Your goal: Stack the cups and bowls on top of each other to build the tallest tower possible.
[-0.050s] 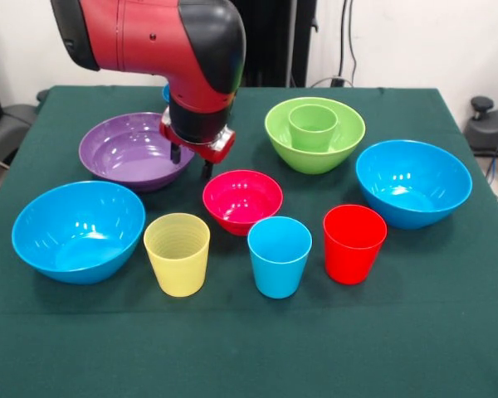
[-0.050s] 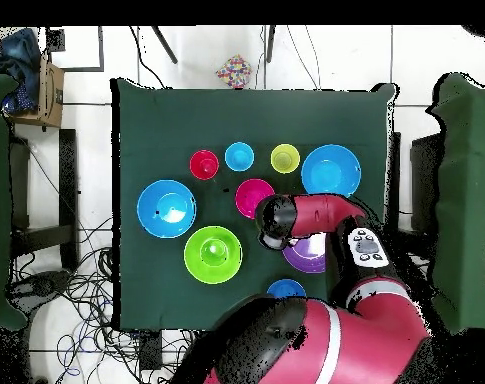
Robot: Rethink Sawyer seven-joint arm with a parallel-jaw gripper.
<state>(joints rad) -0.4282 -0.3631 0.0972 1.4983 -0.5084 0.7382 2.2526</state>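
Note:
The wide purple bowl should make the tower on the green cup (image 1: 313, 124) higher, so my gripper needs to grab the bowl by its rim (image 1: 183, 162) next.
My gripper (image 1: 191, 162) hangs open and empty over the right rim of the wide purple bowl (image 1: 124, 151), just behind the small pink-red bowl (image 1: 242, 199). The green cup (image 1: 313, 124) stands inside the large lime-green bowl (image 1: 315, 159) at the back right. Along the front stand the pale yellow cup (image 1: 177, 253), the light blue cup (image 1: 279, 255) and the red cup (image 1: 353, 243), each alone. Two large light blue bowls (image 1: 79, 230) (image 1: 413, 182) sit at the left and right. From overhead, the arm's head covers the gripper.
A small dark blue bowl (image 2: 286, 290) sits near the robot's base, mostly hidden behind the arm in the front view. All pieces rest on a dark green cloth (image 1: 249, 348). Cables and chairs lie around the table.

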